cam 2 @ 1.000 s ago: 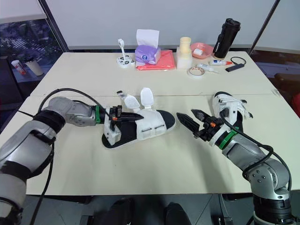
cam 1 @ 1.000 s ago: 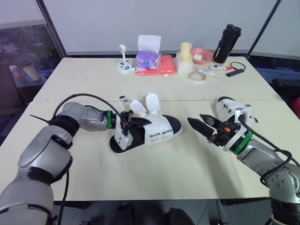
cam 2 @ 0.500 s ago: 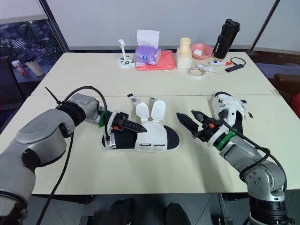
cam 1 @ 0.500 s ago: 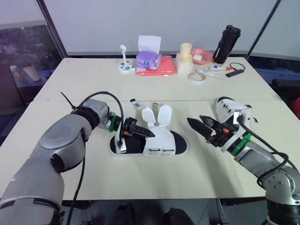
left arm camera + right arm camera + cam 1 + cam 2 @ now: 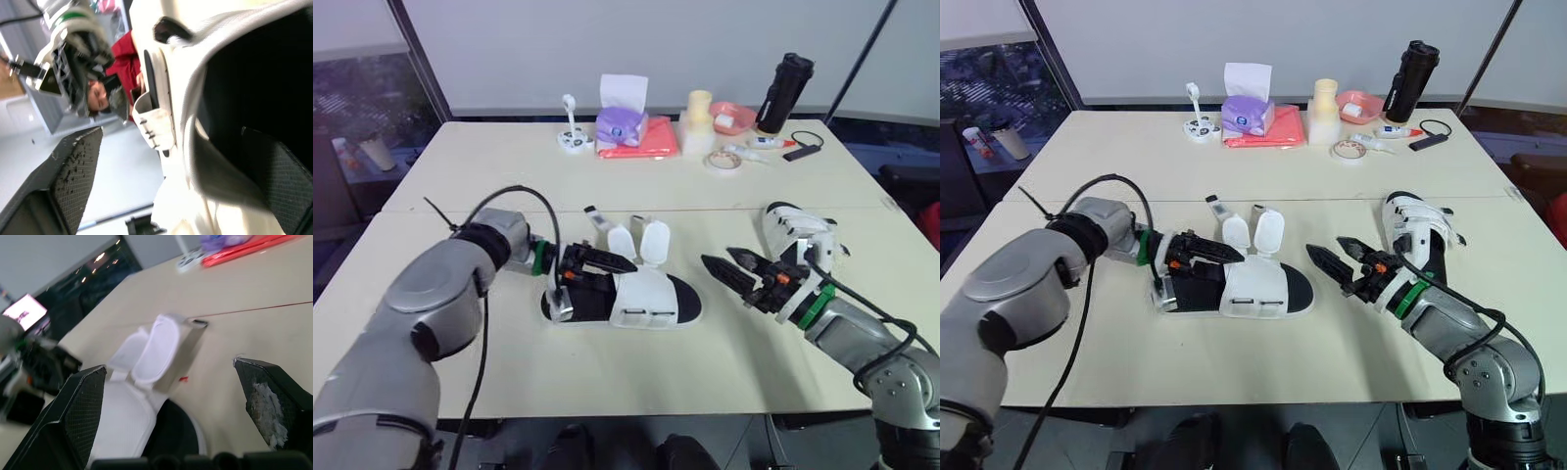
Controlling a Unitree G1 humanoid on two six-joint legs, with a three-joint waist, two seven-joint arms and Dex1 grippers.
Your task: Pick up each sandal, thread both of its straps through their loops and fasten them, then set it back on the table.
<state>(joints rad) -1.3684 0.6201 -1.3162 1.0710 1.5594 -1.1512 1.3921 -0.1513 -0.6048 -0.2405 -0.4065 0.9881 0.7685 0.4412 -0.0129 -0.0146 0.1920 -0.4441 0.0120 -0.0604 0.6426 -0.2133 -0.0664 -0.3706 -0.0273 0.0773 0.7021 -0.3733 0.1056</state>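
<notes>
The sandal needs to be held steady while its straps are threaded, so my right gripper should next shut and press its closed fingers onto the insole at the toe end (image 5: pixel 687 300) (image 5: pixel 173 428).
A white sandal (image 5: pixel 646 299) with a black footbed lies flat on the table's near half, toe toward the right. Its two white straps (image 5: pixel 654 240) stand up unfastened. My left gripper (image 5: pixel 607 264) is open at the sandal's heel end; in the left wrist view one finger (image 5: pixel 73 171) is outside the white upper and the other lies over the black footbed. My right gripper (image 5: pixel 718 258) hovers open just right of the toe, holding nothing. Behind it a second white sandal (image 5: pixel 798 233) rests on the table.
Along the far edge stand a purple tissue box (image 5: pixel 624 110), a red cloth (image 5: pixel 641 147), a white stand (image 5: pixel 574 135), stacked cream cups (image 5: pixel 700 122), a pink bowl (image 5: pixel 736 113), a tape roll (image 5: pixel 719 160), a black bottle (image 5: pixel 786 93) and a cable (image 5: pixel 808 145).
The sandal went from tilted in the left gripper to lying flat on the table. The left gripper's fingers have spread and let go. The right gripper barely moved.
</notes>
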